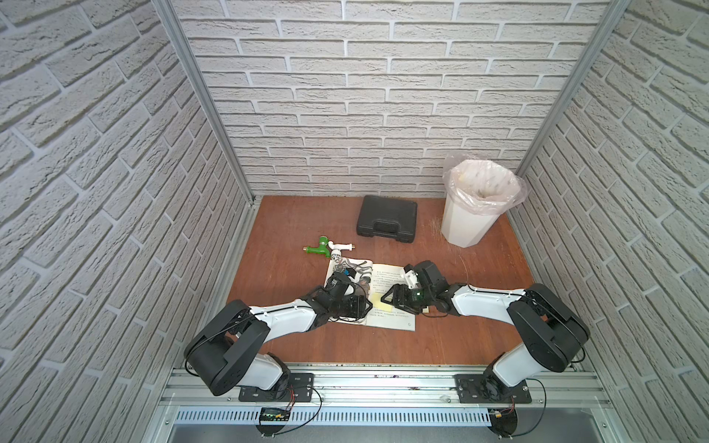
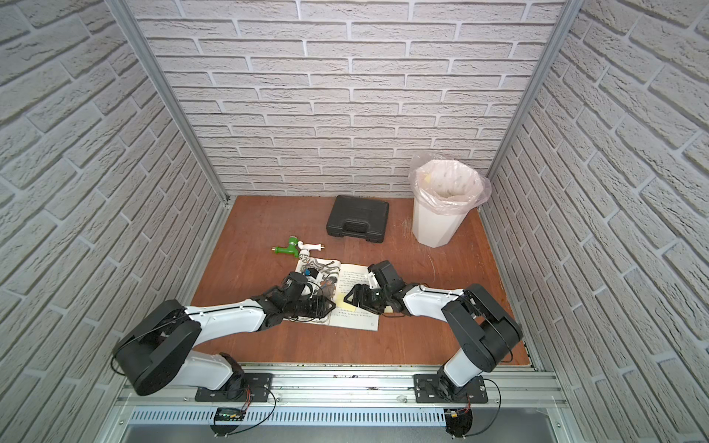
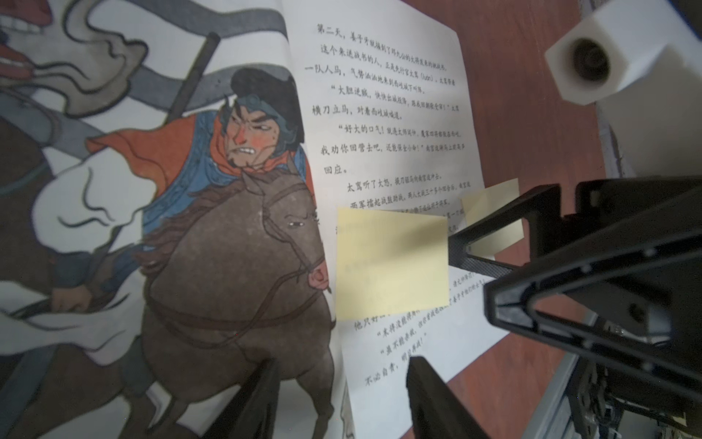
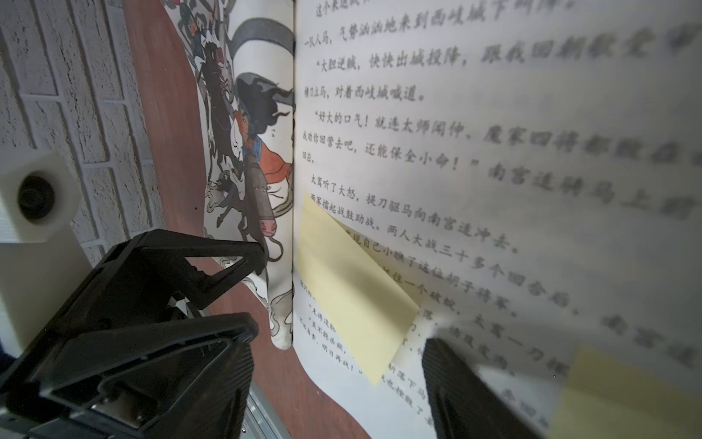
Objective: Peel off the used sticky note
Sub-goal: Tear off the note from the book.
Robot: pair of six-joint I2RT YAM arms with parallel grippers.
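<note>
Next, my right gripper pinches the sticky note by its loose corner [image 4: 380,373], away from the spine, to peel it off the page.
An open book [image 1: 387,278] lies on the table, with a picture page on the left and a text page on the right. A pale yellow sticky note [image 3: 391,262] [image 4: 342,289] [image 1: 383,306] is stuck on the text page beside the spine. My right gripper [image 4: 342,395] [image 1: 389,301] is open and low over the page, and the note's loose corner lies between its fingers, one fingertip [image 4: 444,365] right beside the note's edge. My left gripper [image 3: 342,395] [image 1: 366,305] is open, straddles the spine and holds nothing.
Another yellow note [image 3: 494,207] sits at the page's outer edge, partly behind the right gripper's finger. A black case [image 1: 385,218], a white lined bin [image 1: 475,209] and green and white pipe fittings [image 1: 326,247] stand further back.
</note>
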